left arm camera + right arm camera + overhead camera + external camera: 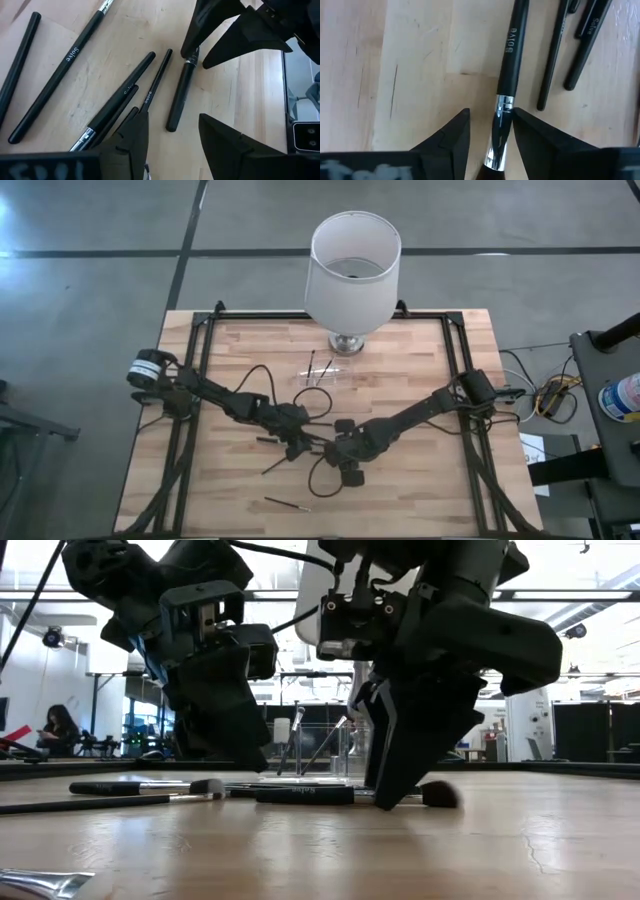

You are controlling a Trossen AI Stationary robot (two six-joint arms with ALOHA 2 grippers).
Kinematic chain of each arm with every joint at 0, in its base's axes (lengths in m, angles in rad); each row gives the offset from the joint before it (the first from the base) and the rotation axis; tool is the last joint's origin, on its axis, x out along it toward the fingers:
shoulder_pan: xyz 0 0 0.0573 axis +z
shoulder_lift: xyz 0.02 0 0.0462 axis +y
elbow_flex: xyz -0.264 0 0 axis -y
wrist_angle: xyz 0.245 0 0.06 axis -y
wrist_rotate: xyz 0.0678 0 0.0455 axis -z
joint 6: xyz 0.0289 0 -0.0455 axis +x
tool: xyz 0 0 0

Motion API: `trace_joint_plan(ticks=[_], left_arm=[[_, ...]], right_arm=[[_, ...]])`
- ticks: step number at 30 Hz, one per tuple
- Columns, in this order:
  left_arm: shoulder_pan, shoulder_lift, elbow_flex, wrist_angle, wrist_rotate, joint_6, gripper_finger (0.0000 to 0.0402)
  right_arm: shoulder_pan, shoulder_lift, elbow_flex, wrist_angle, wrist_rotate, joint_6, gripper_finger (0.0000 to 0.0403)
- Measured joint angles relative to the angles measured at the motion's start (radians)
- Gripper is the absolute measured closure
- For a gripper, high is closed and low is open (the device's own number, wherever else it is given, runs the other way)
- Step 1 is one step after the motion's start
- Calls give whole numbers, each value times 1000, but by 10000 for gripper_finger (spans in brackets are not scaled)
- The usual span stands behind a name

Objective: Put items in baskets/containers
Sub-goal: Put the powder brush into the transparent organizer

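Observation:
My left gripper will next take hold of the brush by its black handle point(178, 100), so that the brush can then go into the clear holder.
Several thin black brushes lie flat on the wooden table in the left wrist view point(120, 100). One of them point(180, 95) lies apart from the others. My right gripper point(491, 120) is open and points down, with one finger on either side of that brush's silver ferrule point(502, 105); it also shows in the high view point(337, 450). My left gripper point(172, 137) is open and empty, low over the brush's handle end, and it also shows in the high view point(297, 446). The clear holder point(325, 375) stands farther back with two brushes upright in it. My right gripper has one finger point(530, 135) right beside the ferrule, and I cannot tell whether it touches. The other finger stands clear of it. The brush lies flat on the table.
A large white lampshade on a metal base point(350, 265) stands at the table's far edge, behind the holder. Loose brushes point(275, 465) lie near the front edge point(285, 502) and left of the grippers. Both arms meet closely at the table's middle.

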Motion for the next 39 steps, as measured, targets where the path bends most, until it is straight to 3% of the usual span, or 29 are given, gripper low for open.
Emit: trace_joint_plan(ticks=[5, 8, 13, 20, 30, 39], left_arm=[[-30, 0, 24, 30, 23, 41, 236], [-77, 9, 64, 54, 9, 174, 236], [-130, 94, 129, 34, -127, 411, 236], [-117, 196, 148, 23, -178, 433, 236], [-124, 257, 162, 18, -197, 469, 237], [-132, 304, 179, -6, -223, 451, 278]], right_arm=[[2, 0, 5, -1, 25, 12, 276], [2, 0, 4, 2, 25, 33, 282], [5, 0, 1, 3, 31, 78, 303], [19, 1, 8, -6, 36, 83, 339], [23, 3, 39, -4, 78, 125, 346], [14, 1, 67, -13, 104, 119, 368]])
